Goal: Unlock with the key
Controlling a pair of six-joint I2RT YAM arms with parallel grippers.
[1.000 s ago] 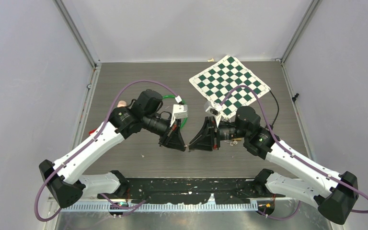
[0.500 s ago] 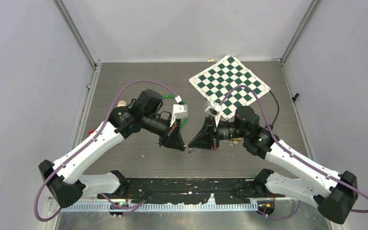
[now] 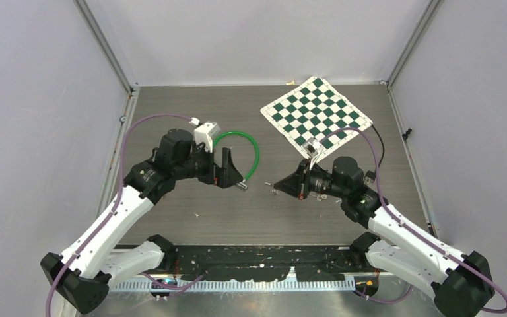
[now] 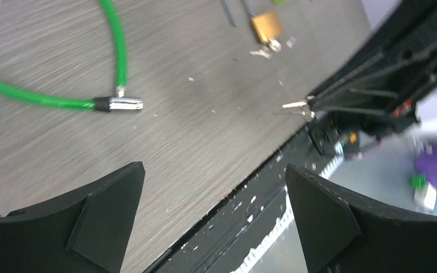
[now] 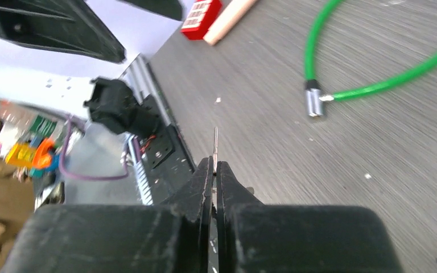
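The left gripper grabs the green cable by the black collar behind its metal end point(image 4: 102, 104) next, which leaves the metal end free for the key to unlock.
My right gripper point(image 3: 280, 189) point(image 5: 214, 163) is shut on a small silver key point(image 5: 215, 142), whose blade sticks out past the fingertips above the table; the left wrist view also shows the key point(image 4: 296, 105). A brass padlock point(image 4: 266, 25) lies on the table behind it, with more small keys point(image 4: 262, 52) beside it. The green cable point(image 3: 254, 148) point(image 4: 114, 51) curls on the table, its metal end point(image 3: 243, 185) point(image 5: 314, 102) lying free. My left gripper point(image 3: 232, 173) point(image 4: 213, 170) is open and holds nothing, hovering left of the cable end.
A green-and-white checkered mat point(image 3: 317, 112) lies at the back right. A red block point(image 5: 200, 25) and a wooden dowel point(image 5: 227, 20) sit near the table's left side. The black front rail point(image 3: 257, 261) runs along the near edge.
The two grippers stood tip to tip at the centre. The left one has opened and drawn back to the left; the right one keeps the key and has dropped lower, to the right.
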